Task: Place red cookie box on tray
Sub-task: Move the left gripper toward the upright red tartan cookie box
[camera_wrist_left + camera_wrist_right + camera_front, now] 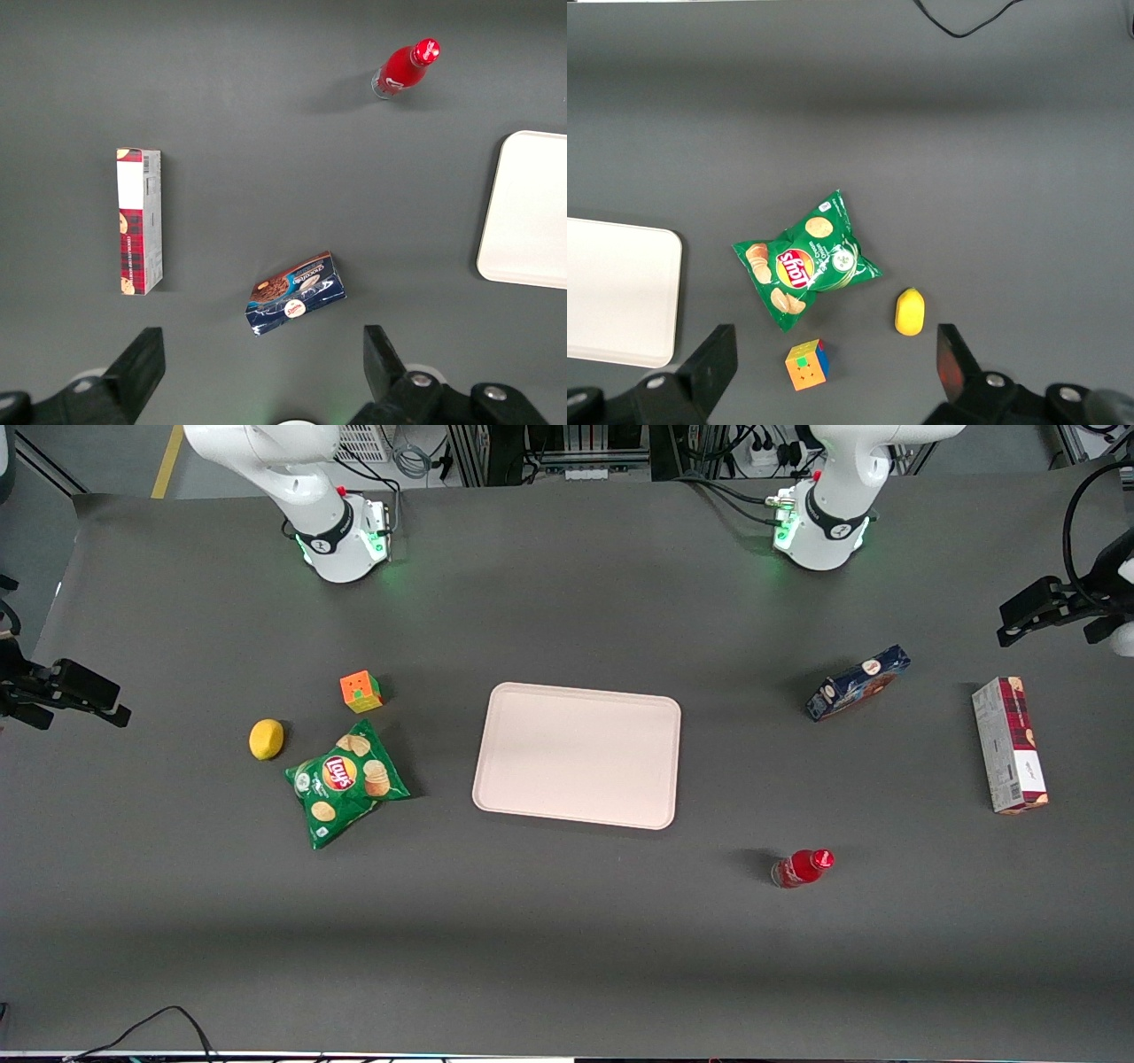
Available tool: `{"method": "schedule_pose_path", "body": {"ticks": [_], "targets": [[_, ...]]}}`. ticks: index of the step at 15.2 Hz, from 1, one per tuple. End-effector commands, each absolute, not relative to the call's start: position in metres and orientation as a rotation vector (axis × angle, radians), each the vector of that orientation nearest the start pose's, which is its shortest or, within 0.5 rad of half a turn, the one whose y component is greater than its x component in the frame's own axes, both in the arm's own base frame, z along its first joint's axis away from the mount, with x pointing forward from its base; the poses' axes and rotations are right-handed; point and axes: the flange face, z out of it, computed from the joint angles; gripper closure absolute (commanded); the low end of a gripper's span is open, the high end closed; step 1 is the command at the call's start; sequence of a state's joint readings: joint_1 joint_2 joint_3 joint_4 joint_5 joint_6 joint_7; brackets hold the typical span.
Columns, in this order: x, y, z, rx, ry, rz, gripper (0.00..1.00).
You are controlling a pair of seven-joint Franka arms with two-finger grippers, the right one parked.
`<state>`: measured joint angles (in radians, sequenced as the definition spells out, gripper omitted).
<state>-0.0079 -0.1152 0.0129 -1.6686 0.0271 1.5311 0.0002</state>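
Observation:
I should grab the box by its plaid section [1015, 713] with my gripper next. Then I should put the red cookie box on the tray [576, 755].
The red cookie box [1010, 746] lies flat near the working arm's end of the table, plaid face and grey-white printed side showing. It also shows in the left wrist view [139, 221]. The pale pink tray [576, 755] lies bare at the table's middle, and its edge shows in the left wrist view [530, 212]. My gripper [261, 363] is open and empty, its jaws spread wide, held high above the table. It is apart from the cookie box, with the dark blue box closest below it. The gripper is at the right edge of the front view.
A dark blue box [858, 683] lies between the tray and the cookie box. A small red bottle [802, 867] stands nearer the front camera. Toward the parked arm's end lie a green chip bag [345, 784], a lemon [266, 740] and a colour cube [361, 691].

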Motion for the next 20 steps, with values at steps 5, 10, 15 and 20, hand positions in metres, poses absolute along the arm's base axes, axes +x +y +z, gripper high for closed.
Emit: {"method": "schedule_pose_path", "body": {"ticks": [5,10,15,20], "targets": [[0.515,0.003,0.631,-3.119,0.007,0.041,0.00],[0.528,0.052,0.611,-3.091,0.236,0.040,0.00],[0.517,0.150,0.550,-3.107,0.223,0.019,0.00],[0.488,0.203,0.441,-3.129,0.059,0.044,0.00]]}}
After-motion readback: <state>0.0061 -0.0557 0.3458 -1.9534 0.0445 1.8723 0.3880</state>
